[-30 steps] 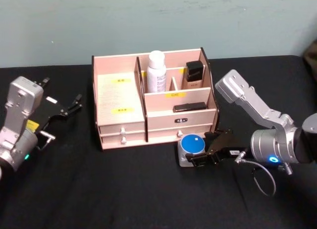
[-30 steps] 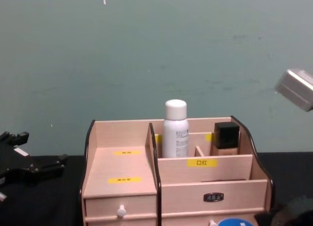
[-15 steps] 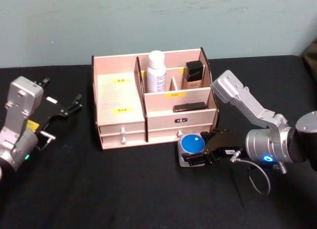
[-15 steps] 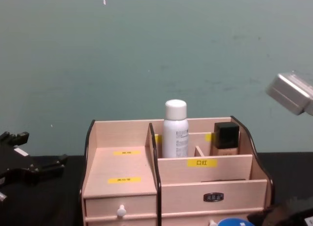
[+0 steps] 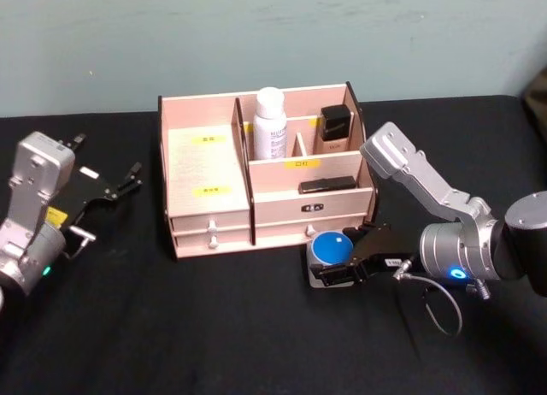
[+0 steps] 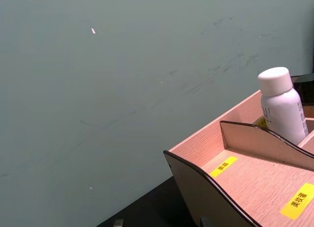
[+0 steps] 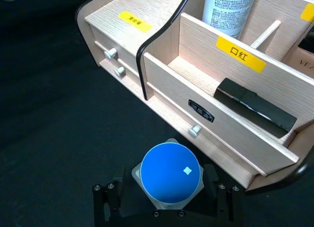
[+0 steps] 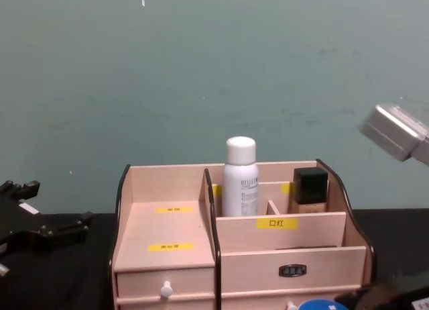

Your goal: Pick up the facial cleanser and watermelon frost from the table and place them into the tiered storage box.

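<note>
Next, my right gripper grabs the blue-lidded jar's clear sides. Then the jar goes into the tiered storage box (image 8: 164, 236) (image 7: 132, 30).
The tiered storage box (image 5: 205, 160) stands mid-table on the black cloth, also in the right wrist view (image 7: 162, 74). A white bottle (image 5: 271, 121) stands upright in its back compartment. In front of the box's right drawers sits a clear jar with a round blue lid (image 5: 332, 248) (image 7: 170, 172). I cannot tell which of the two is the facial cleanser and which the watermelon frost. My right gripper (image 5: 337, 258) is open and low on the table, one finger on each side of the jar. My left gripper (image 5: 132, 178) rests open at the far left, away from the box.
A beige bottle with a black cap (image 5: 335, 126) stands in the box's back right compartment. A flat black stick (image 5: 327, 185) lies in the tier below it. The teal wall is close behind the box. A loose cable (image 5: 440, 305) hangs by the right wrist.
My right arm has slid left along the table, bringing its open fingers in around the blue-lidded jar. The jar, the box and the left arm have not moved.
</note>
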Available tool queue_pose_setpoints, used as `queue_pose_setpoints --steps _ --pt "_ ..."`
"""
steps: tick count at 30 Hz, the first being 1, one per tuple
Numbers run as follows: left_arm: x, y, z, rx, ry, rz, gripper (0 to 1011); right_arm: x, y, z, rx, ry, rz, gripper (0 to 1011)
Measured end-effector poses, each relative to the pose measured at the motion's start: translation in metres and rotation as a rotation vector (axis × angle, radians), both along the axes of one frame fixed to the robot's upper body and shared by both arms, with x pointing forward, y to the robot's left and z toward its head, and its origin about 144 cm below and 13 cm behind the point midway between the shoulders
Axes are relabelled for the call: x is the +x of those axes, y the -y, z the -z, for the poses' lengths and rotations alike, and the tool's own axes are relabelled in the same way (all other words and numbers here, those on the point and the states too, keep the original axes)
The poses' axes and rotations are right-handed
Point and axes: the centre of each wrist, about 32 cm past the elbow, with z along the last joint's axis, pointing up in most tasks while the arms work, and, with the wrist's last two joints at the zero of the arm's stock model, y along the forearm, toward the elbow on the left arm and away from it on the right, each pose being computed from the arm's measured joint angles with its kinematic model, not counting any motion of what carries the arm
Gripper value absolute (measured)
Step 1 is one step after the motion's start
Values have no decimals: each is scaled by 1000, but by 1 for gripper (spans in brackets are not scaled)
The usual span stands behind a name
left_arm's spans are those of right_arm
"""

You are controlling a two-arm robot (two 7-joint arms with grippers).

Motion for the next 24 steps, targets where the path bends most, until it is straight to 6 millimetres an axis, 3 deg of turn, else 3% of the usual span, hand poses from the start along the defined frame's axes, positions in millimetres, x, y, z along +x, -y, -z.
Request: queue_pose_setpoints --steps 17,24 --pt "0 0 0 0 0 0 1009 0 -1 0 -17 2 5 1000" --pt "0 0 0 0 0 0 1010 0 -1 0 -16 1 5 860"
